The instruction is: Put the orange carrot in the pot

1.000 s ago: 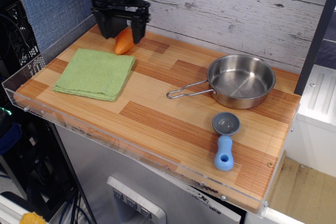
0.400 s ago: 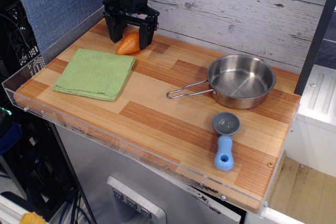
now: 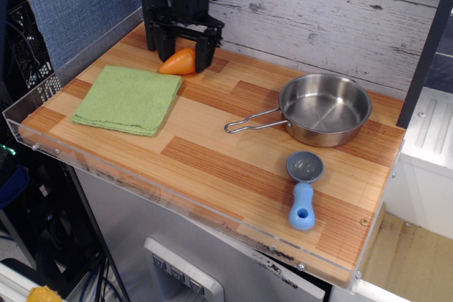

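Note:
I should grab the orange carrot by its thick end [image 3: 187, 60] next. Then it can go in the pot [image 3: 325, 108].
The orange carrot [image 3: 178, 63] lies on its side at the back left of the wooden board, its tip pointing left, just behind the green cloth. My black gripper [image 3: 185, 53] stands directly over it, fingers apart, with one finger on each side of the carrot and touching it. The pot [image 3: 325, 108], a shallow shiny steel pan, sits empty at the right of the board, with its wire handle [image 3: 251, 124] pointing left toward the middle.
A folded green cloth [image 3: 129, 98] lies at the left front of the carrot. A grey scoop with a blue handle [image 3: 304, 187] lies in front of the pot. A plank wall rises behind, and a clear acrylic rim [image 3: 85, 164] edges the board.
The gripper has shifted right and a little forward along the back of the board. The carrot turned between the fingers, its tip swinging from the front to the left, and moved slightly right with them.

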Tool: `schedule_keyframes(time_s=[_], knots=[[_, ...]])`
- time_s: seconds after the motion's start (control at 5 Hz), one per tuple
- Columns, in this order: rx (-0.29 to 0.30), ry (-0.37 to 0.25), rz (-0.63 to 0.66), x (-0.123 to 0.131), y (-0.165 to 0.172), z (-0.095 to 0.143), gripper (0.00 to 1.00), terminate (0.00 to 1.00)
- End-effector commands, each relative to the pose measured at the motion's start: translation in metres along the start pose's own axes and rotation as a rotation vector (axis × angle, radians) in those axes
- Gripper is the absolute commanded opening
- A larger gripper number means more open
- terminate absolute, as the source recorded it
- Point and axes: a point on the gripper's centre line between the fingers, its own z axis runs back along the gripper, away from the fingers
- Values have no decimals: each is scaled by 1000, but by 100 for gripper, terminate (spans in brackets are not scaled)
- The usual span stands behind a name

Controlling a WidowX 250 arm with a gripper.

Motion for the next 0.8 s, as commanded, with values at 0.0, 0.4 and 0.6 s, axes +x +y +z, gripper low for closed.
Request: schedule_keyframes(time_s=[0.0, 0.4, 0.6], knots=[[17, -45, 6, 3, 0, 14, 0, 0], [18, -62, 20, -1, 0, 18, 0, 0], [24, -116, 52, -6, 2, 36, 0, 0]])
